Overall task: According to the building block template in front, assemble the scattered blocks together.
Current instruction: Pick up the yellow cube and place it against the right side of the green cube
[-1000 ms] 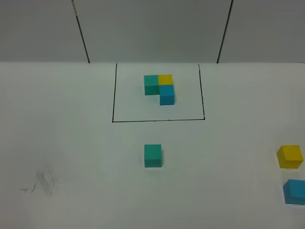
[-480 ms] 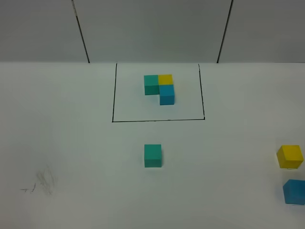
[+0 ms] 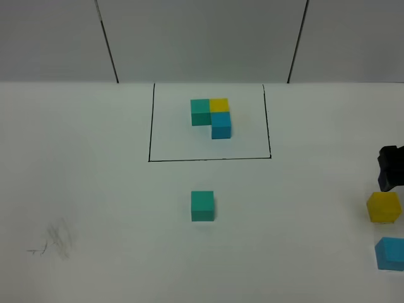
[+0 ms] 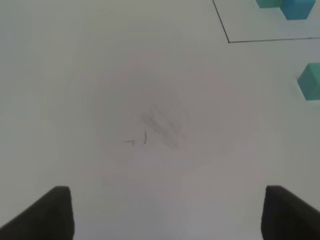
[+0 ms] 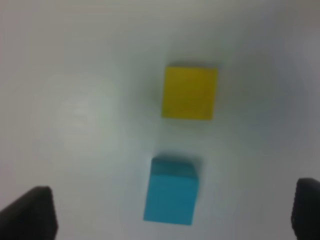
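Observation:
My right gripper is going to grab the yellow cube by its body (image 3: 384, 207) next, to build the copy of the template beside the teal cube (image 3: 202, 206).
The building block template (image 3: 211, 117) is an L of teal, yellow and blue cubes inside a black drawn rectangle at the back centre. The loose teal cube (image 3: 202, 206) sits in front of the frame and also shows in the left wrist view (image 4: 311, 81). The loose yellow cube (image 3: 384, 207) and blue cube (image 3: 391, 254) lie at the far right, apart from each other. My right gripper (image 3: 391, 167) enters at the right edge, just behind the yellow cube. It (image 5: 169, 215) is open above the yellow cube (image 5: 190, 92) and blue cube (image 5: 171, 192). My left gripper (image 4: 172, 215) is open and empty.
A faint pencil smudge (image 3: 57, 240) marks the white table (image 3: 95, 158) at the front left, below my left gripper (image 4: 160, 125). The template's corner and frame line (image 4: 270, 39) show in the left wrist view. A grey wall stands behind.
My right gripper has come into the exterior view at the right edge, behind the yellow cube. The cubes have not moved.

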